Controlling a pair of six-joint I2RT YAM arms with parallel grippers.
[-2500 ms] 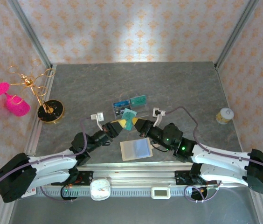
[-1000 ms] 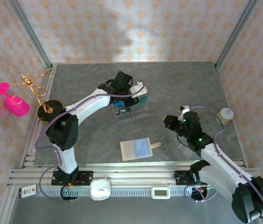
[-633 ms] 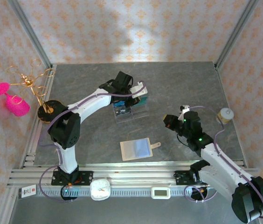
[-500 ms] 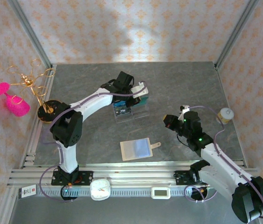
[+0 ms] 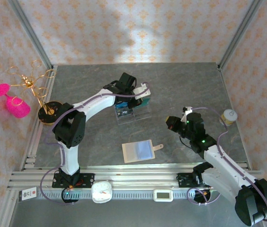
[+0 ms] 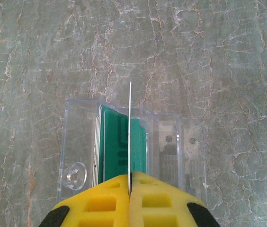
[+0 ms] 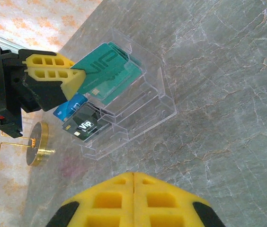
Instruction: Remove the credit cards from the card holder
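Observation:
The teal-green credit card is upright above the tray's back slot and would land in that slot, so it is time for my left gripper to release the card.
My left gripper is shut on a teal-green credit card, which the left wrist view shows edge-on as a thin pale line. It holds the card over the back slots of a clear ribbed tray. Several more green cards stand in that tray. The tan card holder lies open on the table near the front, pale blue inside, tab to the right. My right gripper is shut and empty, right of the tray.
A blue card and a black VIP card sit in the tray's left slots. A gold wire stand with one pink glass is at the left edge. A small jar stands at the right. A white timer sits on the front rail.
Since the earliest frame the left arm has carried the teal card from above the card holder to the tray, and the right arm has drawn back rightward. Over the last second almost nothing moved.

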